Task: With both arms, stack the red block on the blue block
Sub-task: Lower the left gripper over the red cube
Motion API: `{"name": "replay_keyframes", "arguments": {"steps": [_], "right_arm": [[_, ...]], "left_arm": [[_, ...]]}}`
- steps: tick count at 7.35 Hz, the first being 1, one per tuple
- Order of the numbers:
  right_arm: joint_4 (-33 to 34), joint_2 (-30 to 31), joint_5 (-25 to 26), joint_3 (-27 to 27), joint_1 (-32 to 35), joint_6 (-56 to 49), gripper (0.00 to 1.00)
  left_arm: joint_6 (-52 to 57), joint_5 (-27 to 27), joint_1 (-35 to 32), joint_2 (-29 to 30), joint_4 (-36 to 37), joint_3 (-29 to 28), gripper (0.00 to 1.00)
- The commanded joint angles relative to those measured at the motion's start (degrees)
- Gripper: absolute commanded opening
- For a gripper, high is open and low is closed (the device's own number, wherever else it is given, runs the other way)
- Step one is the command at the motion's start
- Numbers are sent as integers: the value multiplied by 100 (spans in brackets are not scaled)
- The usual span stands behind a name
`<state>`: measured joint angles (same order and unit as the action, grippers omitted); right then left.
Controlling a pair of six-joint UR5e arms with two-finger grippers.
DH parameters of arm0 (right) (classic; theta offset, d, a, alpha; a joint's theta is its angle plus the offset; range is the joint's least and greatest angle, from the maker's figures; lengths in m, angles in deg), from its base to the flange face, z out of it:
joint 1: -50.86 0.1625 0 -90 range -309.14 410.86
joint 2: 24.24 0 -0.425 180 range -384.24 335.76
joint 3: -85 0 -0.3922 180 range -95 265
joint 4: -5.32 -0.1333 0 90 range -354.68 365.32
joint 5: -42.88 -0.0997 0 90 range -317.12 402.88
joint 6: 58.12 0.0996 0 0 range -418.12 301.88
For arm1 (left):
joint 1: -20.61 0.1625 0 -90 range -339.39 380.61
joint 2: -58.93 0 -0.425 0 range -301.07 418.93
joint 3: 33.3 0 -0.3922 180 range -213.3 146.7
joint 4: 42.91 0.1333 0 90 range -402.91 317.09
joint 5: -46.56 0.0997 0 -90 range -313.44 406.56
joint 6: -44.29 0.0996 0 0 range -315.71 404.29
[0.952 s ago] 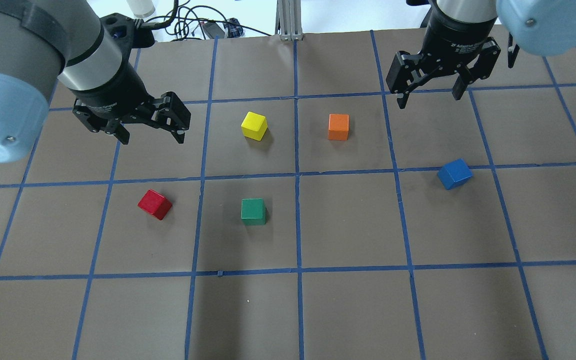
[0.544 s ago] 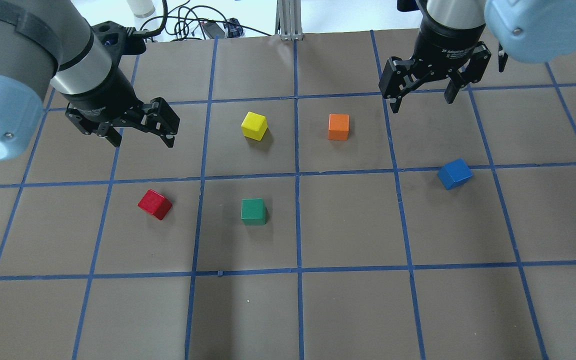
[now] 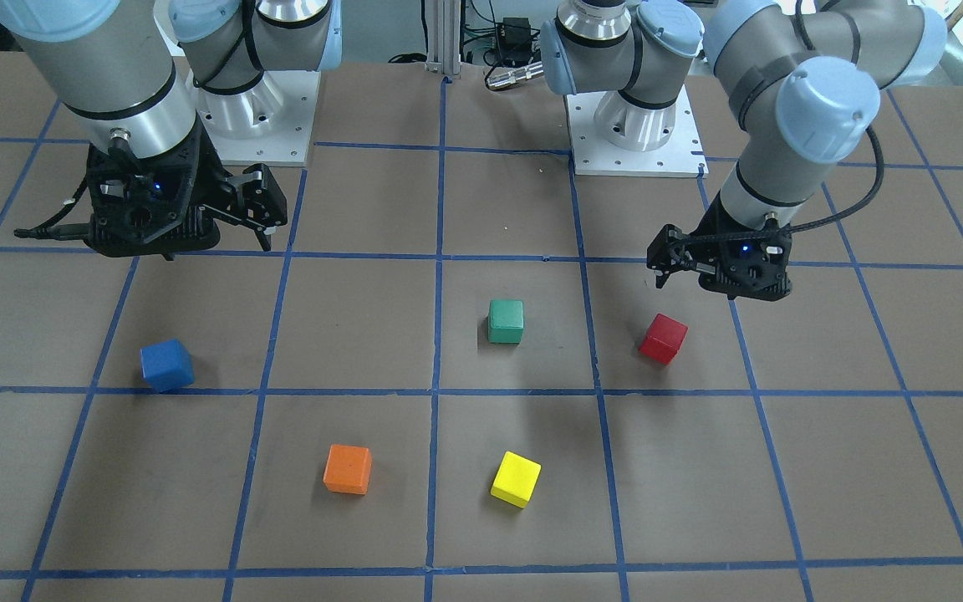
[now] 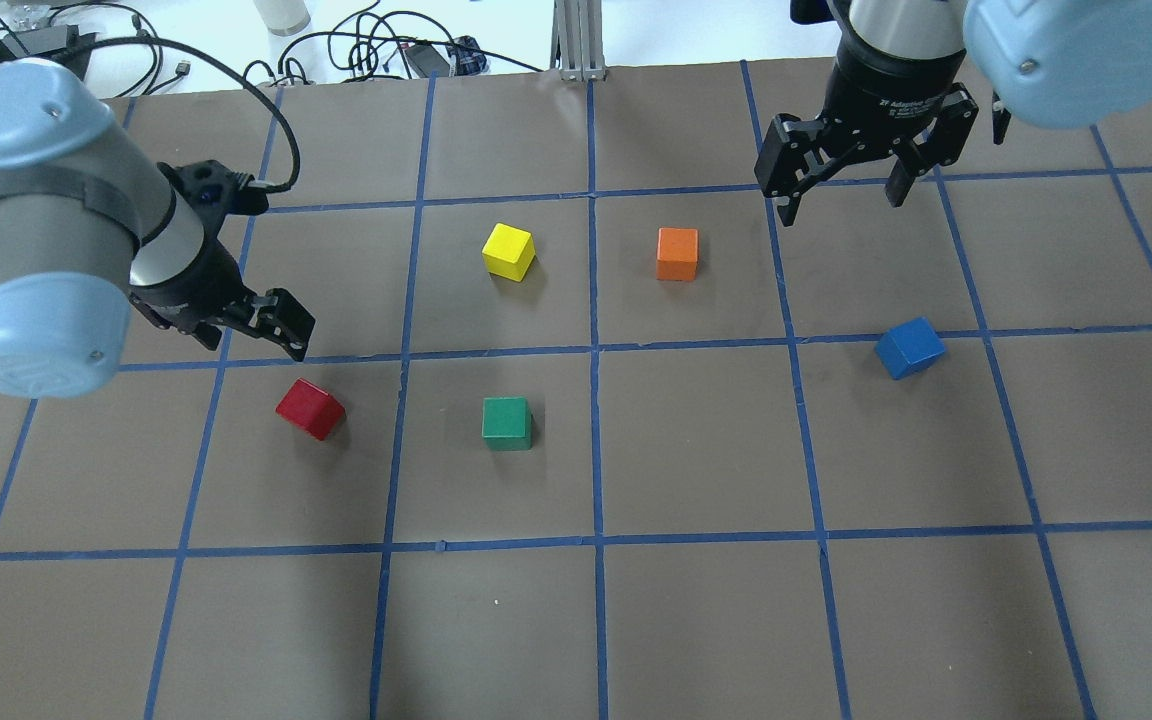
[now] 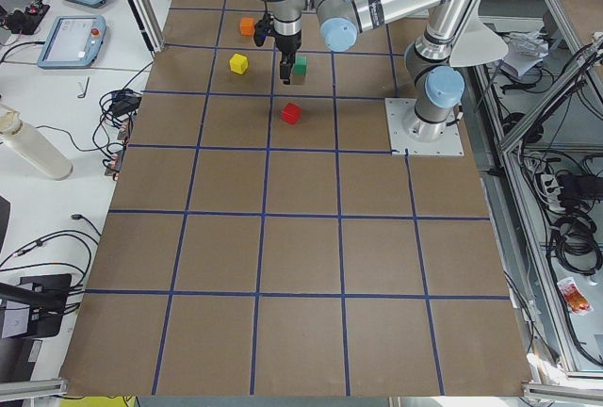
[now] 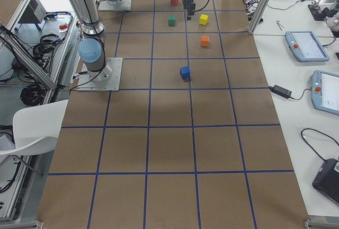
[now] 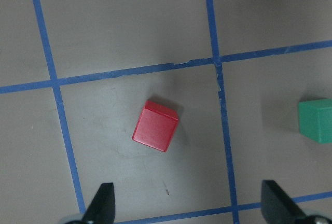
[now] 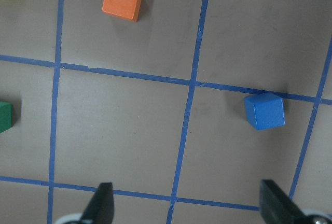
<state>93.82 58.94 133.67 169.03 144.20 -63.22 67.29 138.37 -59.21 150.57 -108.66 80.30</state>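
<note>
My left gripper is to take hold of the red block by two opposite sides next, so that it can carry the red block to the bare spot between the green block and the blue block [image 3: 167, 365].
The red block [image 4: 309, 408] sits on the brown mat at the left, but at the right in the front view [image 3: 663, 338]. My left gripper [image 4: 254, 347] is open and empty, raised well above the mat just beyond the red block. In the left wrist view the red block [image 7: 155, 129] lies ahead of the open gripper [image 7: 189, 206], not between the fingers. The blue block [image 4: 909, 347] sits at the right, on a blue tape line. My right gripper [image 4: 841, 205] is open and empty, raised well beyond the blue block, which shows in the right wrist view [image 8: 265, 111].
A green block [image 4: 507, 422] sits right of the red one. A yellow block [image 4: 509, 250] and an orange block [image 4: 677, 253] sit further out in the middle. Cables and a metal post [image 4: 576, 40] lie past the mat's far edge.
My left arm has swung down and nearer, bringing its open gripper close to the red block. My right gripper has shifted slightly left and nearer. No block has moved.
</note>
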Motion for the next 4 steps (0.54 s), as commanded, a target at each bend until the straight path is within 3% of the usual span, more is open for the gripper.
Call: {"name": "replay_keyframes", "arguments": {"steps": [1,4], "right_arm": [[10,-3,0,-9,0,0,100],[1,-3,9,8,0,0,100]], "left_arm": [[906,109,27,371,737,547,100],[935,144,27,995,1280,566,100]]}}
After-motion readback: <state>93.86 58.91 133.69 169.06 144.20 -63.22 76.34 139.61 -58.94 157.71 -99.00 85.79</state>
